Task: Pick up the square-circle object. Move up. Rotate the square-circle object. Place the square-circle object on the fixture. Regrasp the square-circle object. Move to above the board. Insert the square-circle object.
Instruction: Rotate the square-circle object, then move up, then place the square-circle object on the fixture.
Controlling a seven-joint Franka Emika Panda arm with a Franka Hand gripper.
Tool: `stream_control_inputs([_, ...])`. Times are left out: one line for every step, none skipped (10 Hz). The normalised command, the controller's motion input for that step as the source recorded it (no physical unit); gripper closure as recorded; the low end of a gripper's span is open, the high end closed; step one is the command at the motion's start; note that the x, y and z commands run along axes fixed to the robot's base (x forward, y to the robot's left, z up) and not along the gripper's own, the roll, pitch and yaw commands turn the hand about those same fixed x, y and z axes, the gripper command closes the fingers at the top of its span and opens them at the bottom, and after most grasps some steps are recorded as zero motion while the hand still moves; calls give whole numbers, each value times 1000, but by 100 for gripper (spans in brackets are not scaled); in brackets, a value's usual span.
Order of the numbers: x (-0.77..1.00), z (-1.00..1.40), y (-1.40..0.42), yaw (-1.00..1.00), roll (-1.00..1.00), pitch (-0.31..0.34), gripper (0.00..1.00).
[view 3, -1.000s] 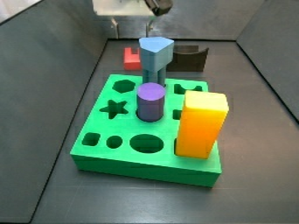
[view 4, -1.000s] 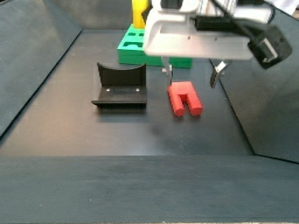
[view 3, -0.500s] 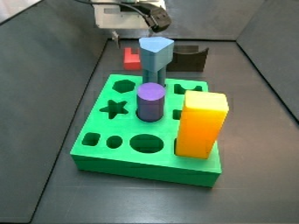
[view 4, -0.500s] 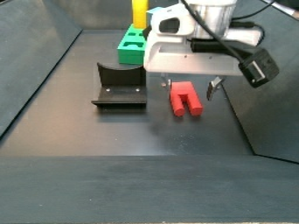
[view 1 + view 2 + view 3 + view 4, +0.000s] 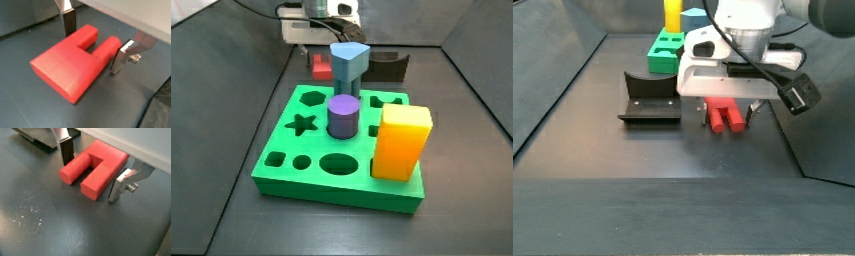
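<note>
Next, the gripper grabs the square-circle object across its two pegs, to lift and turn it for the fixture (image 5: pixel 389 67).
The square-circle object (image 5: pixel 70 62) is a red block lying flat on the dark floor, its two prongs (image 5: pixel 93 170) pointing out from a solid body. My gripper (image 5: pixel 93 42) is low over it and open, one silver finger (image 5: pixel 67 150) beside the round prong and the other beside the square prong, with small gaps showing. In a side view the gripper (image 5: pixel 727 108) covers only the far edge of the red block (image 5: pixel 724 120). The fixture (image 5: pixel 649 100) stands just beside it. The green board (image 5: pixel 305 150) lies further off, and the red block (image 5: pixel 321 68) sits behind it.
On the board stand a blue-grey block (image 5: pixel 349 62), a purple cylinder (image 5: pixel 342 115) and a tall yellow-orange block (image 5: pixel 401 140). Grey walls (image 5: pixel 560 90) slope up around the floor. The fixture (image 5: pixel 33 135) sits close behind one finger.
The gripper has come down from above the red block until its open fingers straddle the prongs. The red block has not moved.
</note>
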Motion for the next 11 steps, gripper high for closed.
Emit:
stream_control_inputs([34, -170, 21, 9, -168, -98, 0])
stream_control_inputs([0, 0, 0, 0, 0, 0, 100])
stream_control_inputs([0, 833, 0, 0, 0, 0, 100])
stream_control_inputs([-2, 829, 0, 0, 0, 2, 100])
stream_control_inputs([-29, 684, 2, -9, 12, 40, 100])
stream_control_inputs([-23, 557, 5, -15, 28, 56, 100])
stream_control_inputs([-17, 422, 5, -18, 45, 66, 100])
stream_control_inputs([-16, 283, 4, -17, 63, 69, 100])
stream_control_inputs([0, 1000, 0, 0, 0, 0, 100])
stream_control_inputs([-1, 1000, -1, -3, 14, 7, 100])
stream_control_inputs([-10, 1000, 1, -9, 32, 19, 100])
